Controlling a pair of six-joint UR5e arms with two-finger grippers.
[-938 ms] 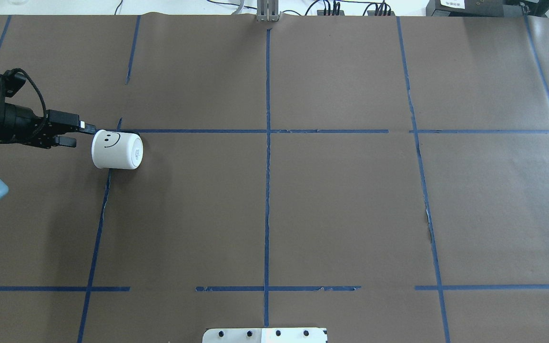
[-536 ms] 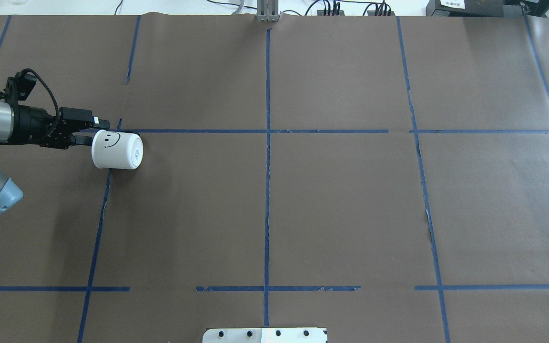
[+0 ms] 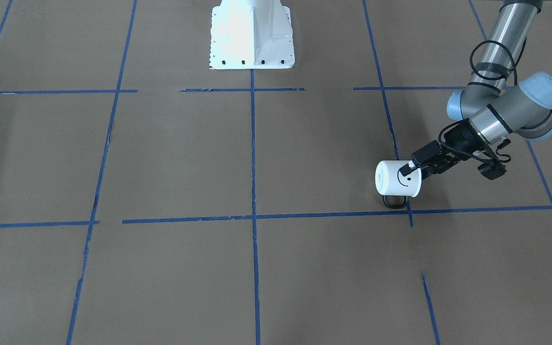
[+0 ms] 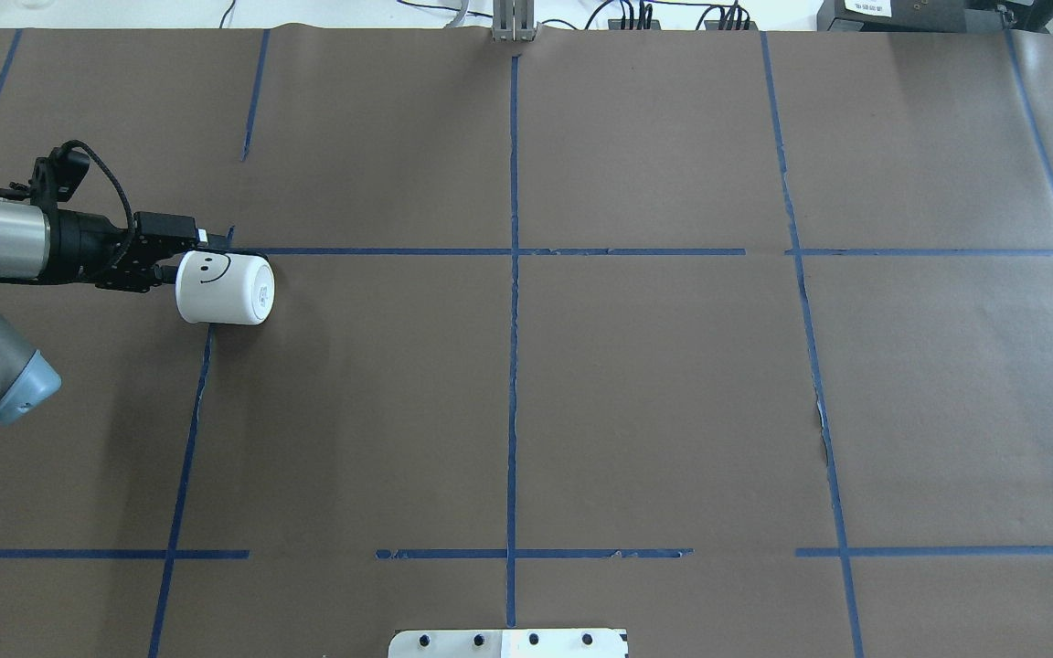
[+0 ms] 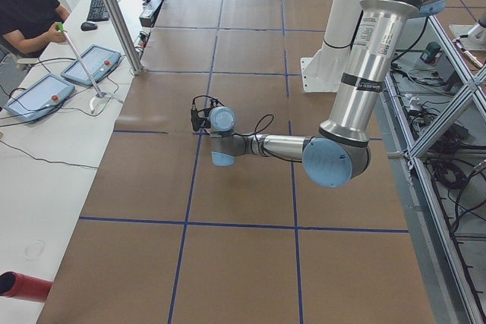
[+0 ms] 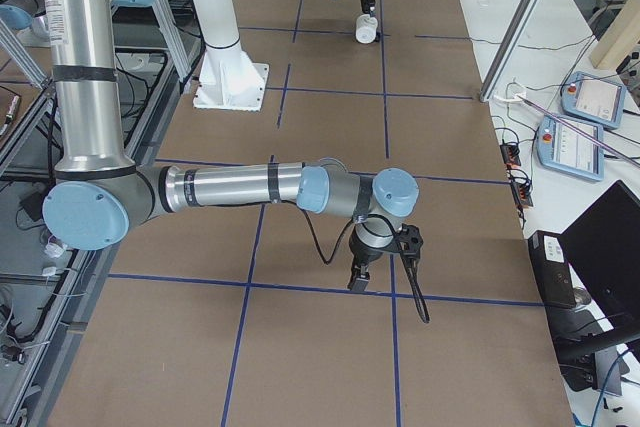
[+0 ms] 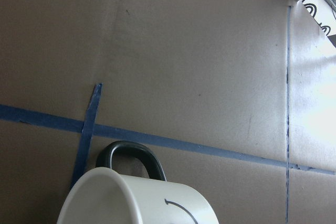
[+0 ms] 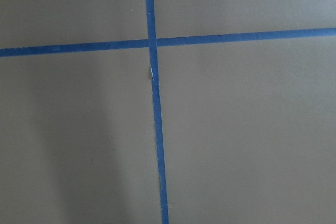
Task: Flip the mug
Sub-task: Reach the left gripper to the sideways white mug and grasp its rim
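I will next grab the white mug by its rim [image 3: 420, 185] with my left gripper to flip it upright, and the black handle [image 3: 395, 201] will stay free.
The white mug [image 4: 225, 289] lies on its side on the brown paper, smiley face up, base to the right and mouth toward my left gripper. Its black handle [image 3: 395, 201] rests on the table on the far side. It also shows in the left wrist view [image 7: 142, 200] and, small, in the exterior right view [image 6: 367, 29]. My left gripper [image 4: 186, 254] is open at the mug's rim, with one finger [image 4: 200, 238] over the far upper edge and the other low at the mouth. My right gripper [image 6: 357, 282] hangs above bare paper; I cannot tell whether it is open or shut.
Blue tape lines [image 4: 513, 366] divide the brown paper into squares. The robot's white base plate [image 3: 252, 33] sits at the near middle edge. An operator's desk with control pads [image 5: 45, 92] lies beyond the far edge.
My left gripper has moved right, from just short of the mug to its rim. The mug has not moved.
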